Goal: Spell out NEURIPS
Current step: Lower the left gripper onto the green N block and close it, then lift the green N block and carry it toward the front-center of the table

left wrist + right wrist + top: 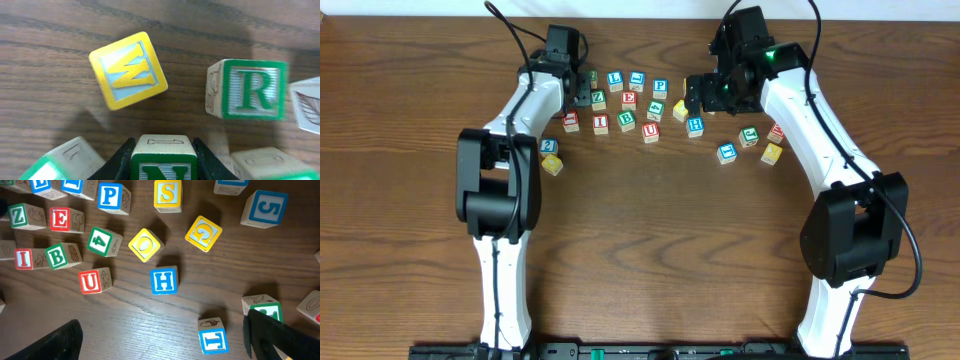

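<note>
The green N block would come up off the wood if I lifted my left gripper now, because the gripper's fingers are closed around the block's sides.
My left gripper (163,165) is shut on a green N block (163,159); in the overhead view it (572,95) sits at the back left of the block cluster. A green R block (252,90) lies just beyond it to the right. My right gripper (165,340) is open and empty above the blocks; in the overhead view it (705,95) is at the cluster's right side. In the right wrist view I see a red E (62,219), red U (92,280), red I (25,258), blue P (111,196) and yellow S (167,194).
A yellow W block (128,70) lies ahead of the left gripper. Other loose blocks include a green Z (22,216), green B (59,255), green 4 (102,241), blue H (164,280), yellow G (203,233) and blue 5 (265,208).
</note>
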